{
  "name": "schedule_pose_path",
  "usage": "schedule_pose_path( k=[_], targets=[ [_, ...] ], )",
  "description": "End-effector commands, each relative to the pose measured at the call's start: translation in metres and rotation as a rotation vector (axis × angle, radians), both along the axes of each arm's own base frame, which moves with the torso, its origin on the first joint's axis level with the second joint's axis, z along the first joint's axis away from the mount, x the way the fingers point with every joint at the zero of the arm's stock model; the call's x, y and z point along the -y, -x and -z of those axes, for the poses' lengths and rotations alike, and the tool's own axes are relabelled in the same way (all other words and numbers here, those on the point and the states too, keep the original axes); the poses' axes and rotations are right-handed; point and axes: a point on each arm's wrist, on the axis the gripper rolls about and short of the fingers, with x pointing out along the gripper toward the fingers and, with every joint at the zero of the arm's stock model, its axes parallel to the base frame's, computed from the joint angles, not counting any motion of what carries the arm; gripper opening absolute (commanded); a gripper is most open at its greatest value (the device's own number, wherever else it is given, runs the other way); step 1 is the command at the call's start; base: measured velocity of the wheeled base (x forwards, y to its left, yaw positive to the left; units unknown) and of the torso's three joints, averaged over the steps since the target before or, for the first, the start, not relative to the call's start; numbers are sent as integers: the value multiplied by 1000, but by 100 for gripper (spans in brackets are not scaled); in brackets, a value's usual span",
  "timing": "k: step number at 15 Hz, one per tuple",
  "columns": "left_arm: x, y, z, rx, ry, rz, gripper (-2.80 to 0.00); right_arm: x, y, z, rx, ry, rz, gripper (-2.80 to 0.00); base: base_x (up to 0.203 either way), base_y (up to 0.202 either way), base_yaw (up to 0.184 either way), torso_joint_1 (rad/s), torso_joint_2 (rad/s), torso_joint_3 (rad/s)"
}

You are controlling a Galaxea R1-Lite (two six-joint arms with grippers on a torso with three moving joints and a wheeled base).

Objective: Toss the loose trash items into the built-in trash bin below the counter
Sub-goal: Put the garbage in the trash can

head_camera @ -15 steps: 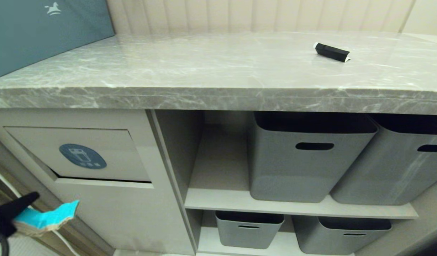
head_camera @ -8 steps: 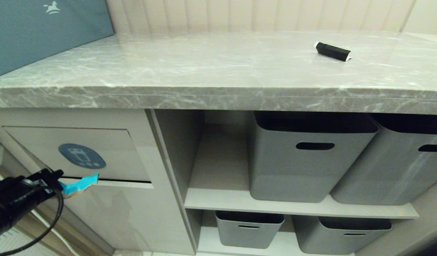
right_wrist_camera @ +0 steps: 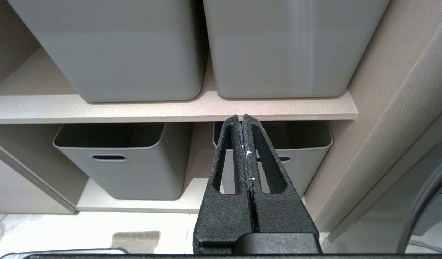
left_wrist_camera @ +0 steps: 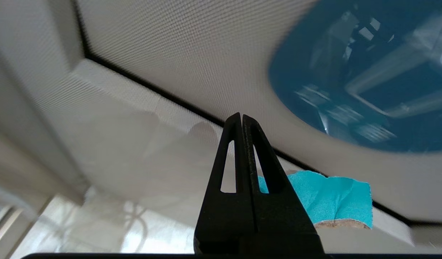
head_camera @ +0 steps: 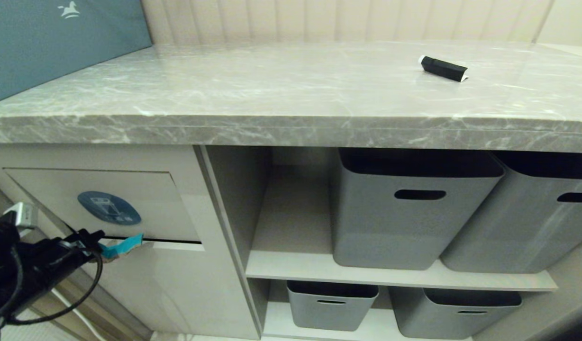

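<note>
I should raise my left gripper about 2 cm first, and the cardboard scrap must go into the bin before my left gripper releases it: its blue strip is still outside the bin's nearly shut flap.
My left gripper is shut on the tan cardboard scrap with the blue strip, one of the loose trash items. It holds the scrap against the dark slit at the lower edge of the built-in trash bin's flap, just below the round blue sticker. In the left wrist view the scrap sticks out beside the closed fingers of the left gripper, close under the sticker. The black wrapper with a white end lies on the counter at the far right. My right gripper is shut and empty, low before the shelves.
Grey plastic tubs fill the open shelves to the right of the bin panel, with two smaller ones on the shelf below. A teal box with a white horse logo stands on the counter's far left.
My left arm has come down and reached forward, carrying the cardboard scrap from the left down to the flap's lower edge. The wrapper and the right arm have not moved.
</note>
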Motion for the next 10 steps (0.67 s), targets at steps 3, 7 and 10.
schedule_pose_path(
  k=[3,7,10],
  targets=[
    [-6,-26,23,47,6,38,-280,0,0,0,0,0,0,-280,0,0,0,0,0,0],
    [-5,-36,19,81,6,64,-280,0,0,0,-1,0,0,-280,0,0,0,0,0,0],
    [-6,-44,12,121,1,65,-280,0,0,0,-1,0,0,-280,0,0,0,0,0,0]
  ],
)
